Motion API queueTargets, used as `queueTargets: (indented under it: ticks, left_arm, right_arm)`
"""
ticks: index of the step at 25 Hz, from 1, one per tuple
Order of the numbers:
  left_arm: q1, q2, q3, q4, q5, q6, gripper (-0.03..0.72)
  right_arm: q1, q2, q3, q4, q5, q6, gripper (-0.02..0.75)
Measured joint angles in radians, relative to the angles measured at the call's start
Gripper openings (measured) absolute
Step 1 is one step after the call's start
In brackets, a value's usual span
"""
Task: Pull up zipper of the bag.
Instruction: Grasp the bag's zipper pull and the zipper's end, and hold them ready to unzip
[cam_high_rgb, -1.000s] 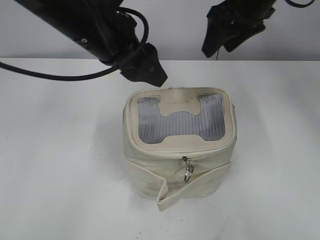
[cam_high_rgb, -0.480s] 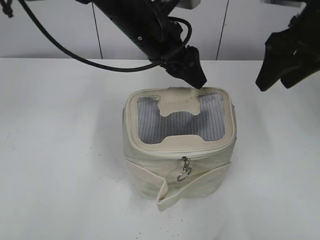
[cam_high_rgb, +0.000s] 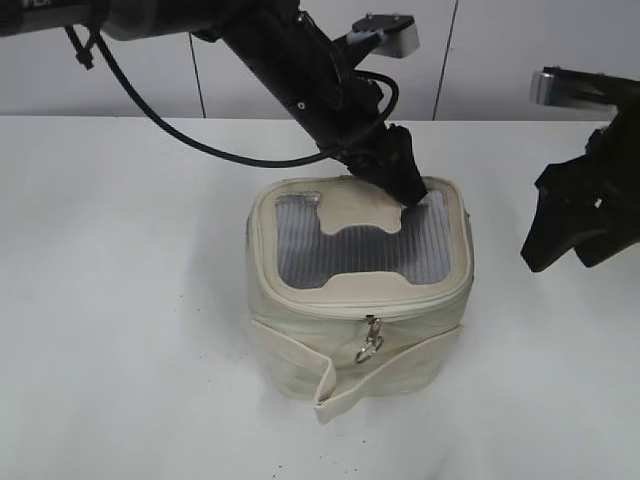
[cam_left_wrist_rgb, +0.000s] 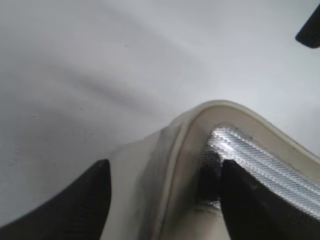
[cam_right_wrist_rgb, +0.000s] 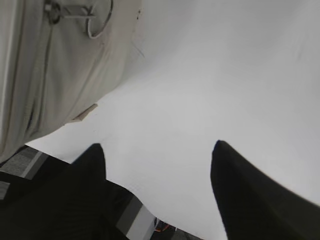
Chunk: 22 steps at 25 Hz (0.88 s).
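My left gripper should next grab the back rim of the lid (cam_high_rgb: 426, 181) where its fabric edge stands up, because the mesh panel lies flat and wide across the bag (cam_high_rgb: 300, 355).
The cream-white boxy bag (cam_high_rgb: 300, 355) stands mid-table, with a grey mesh lid panel (cam_high_rgb: 300, 250) and a cream H-shaped patch. Its zipper (cam_high_rgb: 345, 312) runs round the lid rim, and silver pulls, one with a ring (cam_high_rgb: 371, 340), hang at the front. My left gripper (cam_high_rgb: 410, 190) is open and straddles the lid's back rim (cam_left_wrist_rgb: 182, 145), one finger over the mesh (cam_left_wrist_rgb: 260, 160). My right gripper (cam_high_rgb: 565, 245) is open and empty, to the right of the bag and apart from it. The right wrist view shows the bag's side (cam_right_wrist_rgb: 30, 90) and a ring pull (cam_right_wrist_rgb: 97, 22).
A loose cream strap (cam_high_rgb: 330, 385) wraps the bag's body, and its end sticks out at the front. The white table (cam_high_rgb: 120, 330) spreads around the bag. A grey wall stands behind. The table's edge (cam_right_wrist_rgb: 145, 210) shows low in the right wrist view.
My left gripper has moved right and down onto the lid's back rim. My right gripper has swung right and down, level with the bag's side.
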Motion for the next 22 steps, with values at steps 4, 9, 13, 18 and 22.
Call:
queueTargets:
  ticks: [4,9,13,18,22]
  left_arm:
    - [0.0,0.023,-0.005,-0.03,0.024,0.0,0.492]
    - [0.002,0.026,-0.005,-0.048,0.048,0.0,0.139]
    - [0.004,0.026,-0.006,-0.05,0.074,0.001,0.049]
    - [0.004,0.026,-0.011,-0.05,0.094,0.002,0.048]
    - [0.004,0.026,-0.012,-0.05,0.096,0.002,0.048]
  right_arm:
    - [0.0,0.0,0.058,0.047,-0.024,-0.01,0.514]
    - [0.0,-0.005,0.113,0.074,-0.124,-0.03,0.514]
    - [-0.001,-0.04,0.204,0.089,-0.243,-0.076,0.503]
    - [-0.001,-0.085,0.277,0.216,-0.331,-0.25,0.469]
    - [-0.001,-0.084,0.28,0.334,-0.354,-0.429,0.465]
